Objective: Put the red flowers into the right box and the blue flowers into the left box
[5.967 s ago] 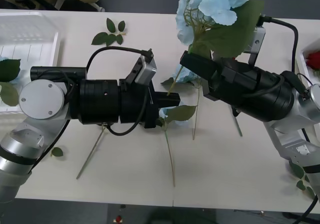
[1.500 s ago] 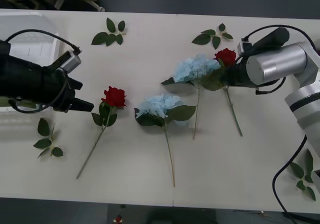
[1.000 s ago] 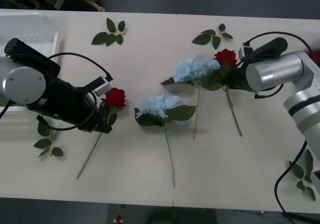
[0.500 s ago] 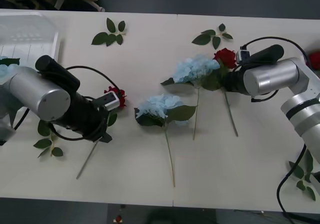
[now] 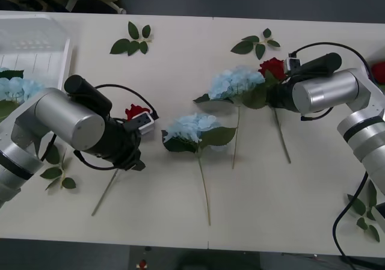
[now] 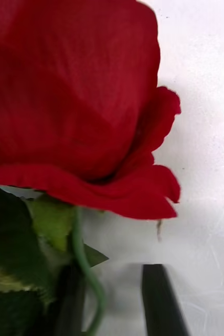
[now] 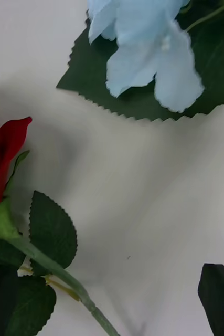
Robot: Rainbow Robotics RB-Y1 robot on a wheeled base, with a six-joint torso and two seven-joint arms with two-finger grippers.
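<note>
The rose's red petals spread out thin and loose at the bloom, so the left gripper should next take the rose by its green stem.
Two red flowers lie on the table. My left gripper is open and low over the left rose, whose stem runs between its black fingers. My right gripper sits just below the right rose. Its fingers stand either side of the stem, with a gap still showing. Two blue flowers lie mid-table, and another blue flower lies in the left box. The right box is hidden behind my right arm, where a red bloom shows.
Loose leaf sprigs lie at the back, near the left arm and at the front right. The table's front edge runs along the bottom of the front view.
My left arm swung from the left box across to the left rose and lowered over its stem. My right gripper came down to the right rose, which shifted slightly.
</note>
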